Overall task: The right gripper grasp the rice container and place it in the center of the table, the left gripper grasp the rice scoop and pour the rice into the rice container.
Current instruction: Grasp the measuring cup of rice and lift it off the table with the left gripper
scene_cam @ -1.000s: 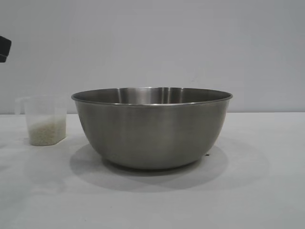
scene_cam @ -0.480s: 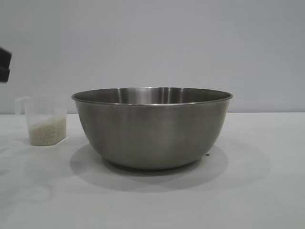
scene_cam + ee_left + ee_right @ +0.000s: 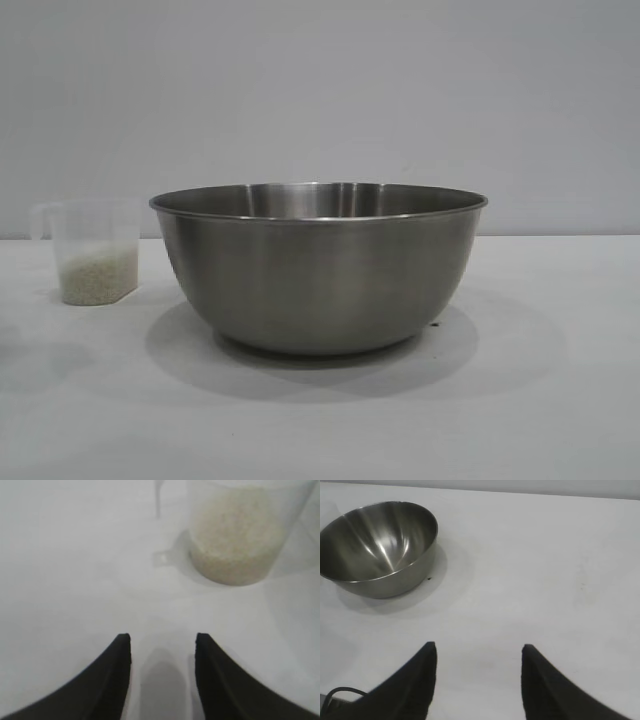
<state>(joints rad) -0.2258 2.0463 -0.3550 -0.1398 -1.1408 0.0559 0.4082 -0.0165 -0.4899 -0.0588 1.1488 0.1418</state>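
The left gripper grabs the rice scoop's side handle (image 3: 40, 221) next. This keeps the scoop upright, since loose rice (image 3: 97, 277) sits inside the open scoop.
The rice container (image 3: 318, 268), a large steel bowl, stands on the white table (image 3: 540, 400) at the middle of the exterior view; it also shows empty in the right wrist view (image 3: 380, 547). The rice scoop (image 3: 93, 250), a translucent cup partly filled with rice (image 3: 97, 276), stands upright at the far left. In the left wrist view the rice scoop (image 3: 240, 530) is just ahead of my left gripper (image 3: 162, 639), which is open and empty above the table. My right gripper (image 3: 478, 649) hangs open and empty, well away from the bowl. Neither gripper shows in the exterior view.
A plain grey wall (image 3: 320, 90) rises behind the table. Bare tabletop lies in front of the bowl and to its right. A black cable (image 3: 340, 692) trails beside the right gripper.
The black left arm at the exterior view's left edge sank and has left that view. Bowl and scoop have not moved.
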